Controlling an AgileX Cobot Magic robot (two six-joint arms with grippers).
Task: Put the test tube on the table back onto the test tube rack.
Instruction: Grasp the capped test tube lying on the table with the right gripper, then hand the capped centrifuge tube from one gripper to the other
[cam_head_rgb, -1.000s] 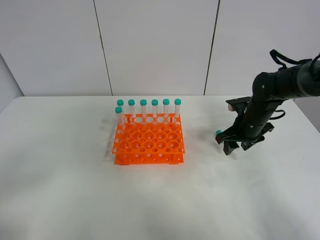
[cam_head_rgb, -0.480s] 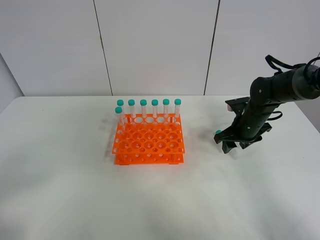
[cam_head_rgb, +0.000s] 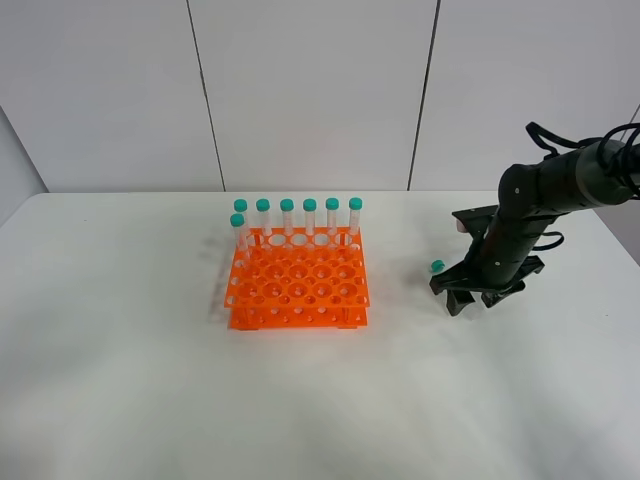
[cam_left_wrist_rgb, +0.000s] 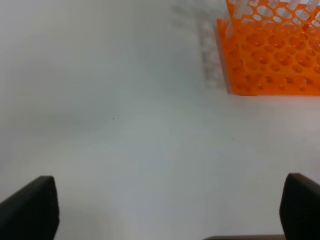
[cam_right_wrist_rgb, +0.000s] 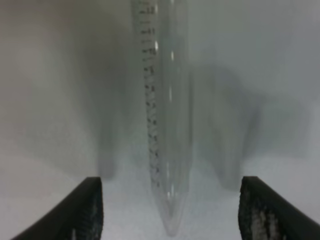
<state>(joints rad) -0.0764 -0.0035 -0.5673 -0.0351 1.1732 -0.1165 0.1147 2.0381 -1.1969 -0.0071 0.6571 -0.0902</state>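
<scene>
My right gripper grips the test tube by its tapered tip end next, to return it upright into the orange rack.
The test tube lies flat on the white table. It is clear, with printed graduations and a tapered tip. In the high view only its teal cap shows, right of the orange test tube rack; the arm hides the tube's body. My right gripper is open and low over the table, its two fingers either side of the tube's tip end. My left gripper is open and empty over bare table, with the rack ahead of it. The left arm does not show in the high view.
Several identical teal-capped tubes stand upright along the rack's back row, and one stands at its left side. The rack's other holes are open. White wall panels rise behind the table's far edge.
My right gripper has dropped lower onto the table around the tube, and the arm's elbow has come down. The tube, the rack and its tubes have not moved.
</scene>
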